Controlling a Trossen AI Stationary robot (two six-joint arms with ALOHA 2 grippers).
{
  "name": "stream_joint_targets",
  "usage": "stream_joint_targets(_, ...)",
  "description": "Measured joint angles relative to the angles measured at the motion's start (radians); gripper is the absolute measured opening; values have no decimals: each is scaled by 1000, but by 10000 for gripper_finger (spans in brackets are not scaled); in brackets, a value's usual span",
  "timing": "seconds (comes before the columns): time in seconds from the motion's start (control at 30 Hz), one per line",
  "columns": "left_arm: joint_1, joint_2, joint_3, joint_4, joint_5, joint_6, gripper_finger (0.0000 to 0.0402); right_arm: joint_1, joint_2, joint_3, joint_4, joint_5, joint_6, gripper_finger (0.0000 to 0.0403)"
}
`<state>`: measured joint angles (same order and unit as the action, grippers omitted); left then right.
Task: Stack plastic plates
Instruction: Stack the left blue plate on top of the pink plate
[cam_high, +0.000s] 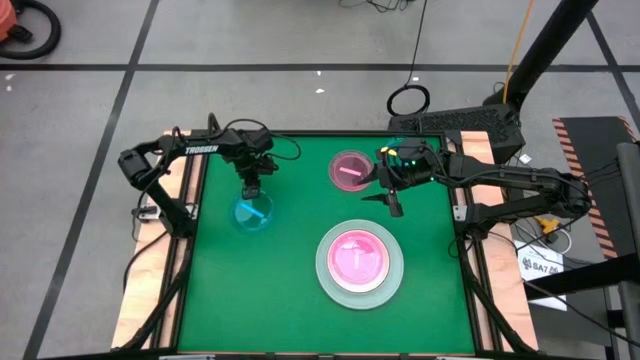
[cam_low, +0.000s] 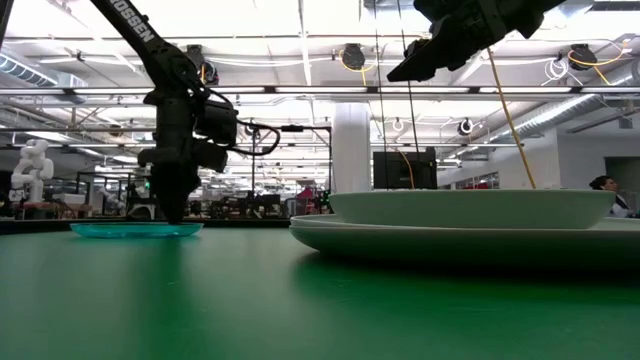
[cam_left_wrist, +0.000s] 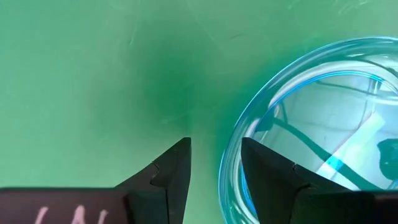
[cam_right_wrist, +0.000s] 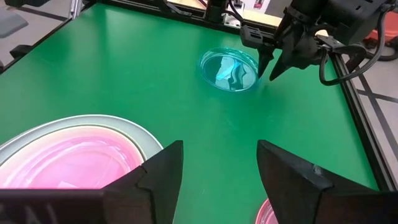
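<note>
The left gripper will next grab the teal plate by its rim (cam_high: 238, 218), so that the robot can add the plate to the stack (cam_high: 358, 258).
A small teal plate (cam_high: 252, 213) lies flat on the green table, left of centre; it also shows in the low view (cam_low: 135, 229) and the right wrist view (cam_right_wrist: 229, 68). My left gripper (cam_high: 250, 190) (cam_left_wrist: 214, 165) points down, open, at the plate's far rim. A small pink plate (cam_high: 350, 170) lies near the far edge. A larger pink plate (cam_high: 358, 258) rests in a large pale plate (cam_high: 325, 272) toward the near right. My right gripper (cam_high: 393, 200) (cam_right_wrist: 217, 168) hangs open above the table between the two pink plates. My left gripper comes from above, pointing down, with one finger (cam_left_wrist: 267, 171) over the inside of the teal plate's far rim (cam_left_wrist: 229, 163) and the other finger (cam_left_wrist: 174, 168) outside it. Whether either finger touches the rim I cannot tell. The plate lies flat on the table.
Bare green table (cam_high: 270, 300) stretches across the near left. A raised dark frame (cam_high: 300, 133) borders the table. The stacked plates (cam_low: 470, 225) fill the right of the low view.
</note>
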<state>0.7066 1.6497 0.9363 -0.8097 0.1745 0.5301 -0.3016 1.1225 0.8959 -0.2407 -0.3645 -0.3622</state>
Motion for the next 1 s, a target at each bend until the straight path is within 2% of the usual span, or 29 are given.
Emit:
stream_joint_targets(0.4,0,1,0,4,2,6,147,0,0,0,-25,0,6,196)
stream_joint_targets(0.8,-44,74,4,-6,4,27,147,0,0,0,-23,0,10,196)
stream_joint_targets(0.9,-65,73,4,-6,-35,38,128,0,0,0,-22,0,39,196)
stream_joint_targets(1.0,-72,72,3,-15,-53,50,87,1,0,0,-27,-3,110,196)
